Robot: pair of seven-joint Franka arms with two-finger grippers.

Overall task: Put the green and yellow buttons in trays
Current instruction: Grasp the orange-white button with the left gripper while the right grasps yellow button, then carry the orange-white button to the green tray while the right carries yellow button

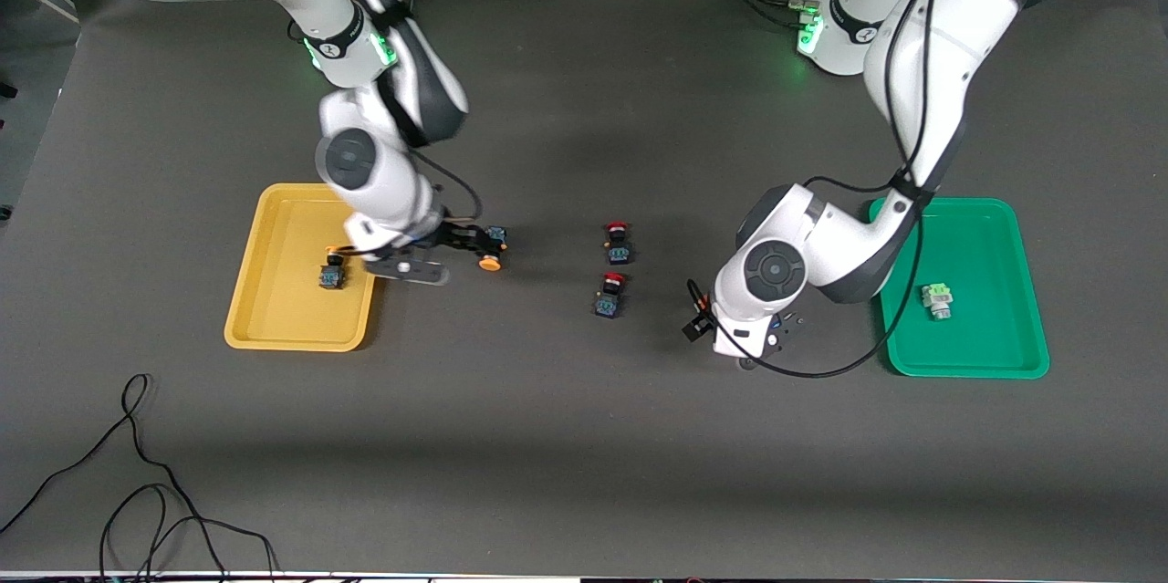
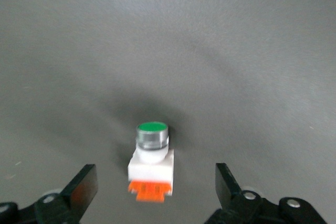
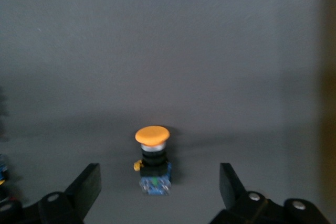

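Observation:
My right gripper grabs the yellow-capped switch by its black body [image 3: 154,165] next, to put it in the yellow tray.
My right gripper [image 1: 470,245] is open, low over a yellow-capped switch [image 1: 493,251] on the mat beside the yellow tray [image 1: 274,327]. In the right wrist view this switch [image 3: 153,158] stands between the open fingers [image 3: 89,184]. Another yellow-capped switch [image 1: 331,274] lies in the yellow tray. My left gripper [image 1: 762,341] is open, low over the mat beside the green tray [image 1: 1004,355]. It straddles a green-capped white switch [image 2: 151,156] with an orange base, hidden under the hand in the front view. A second white-grey green switch [image 1: 937,299] lies in the green tray.
Two red-capped black-blue switches [image 1: 618,241] [image 1: 610,294] lie mid-table between the two grippers. A loose black cable [image 1: 137,473] trails on the mat near the front edge at the right arm's end.

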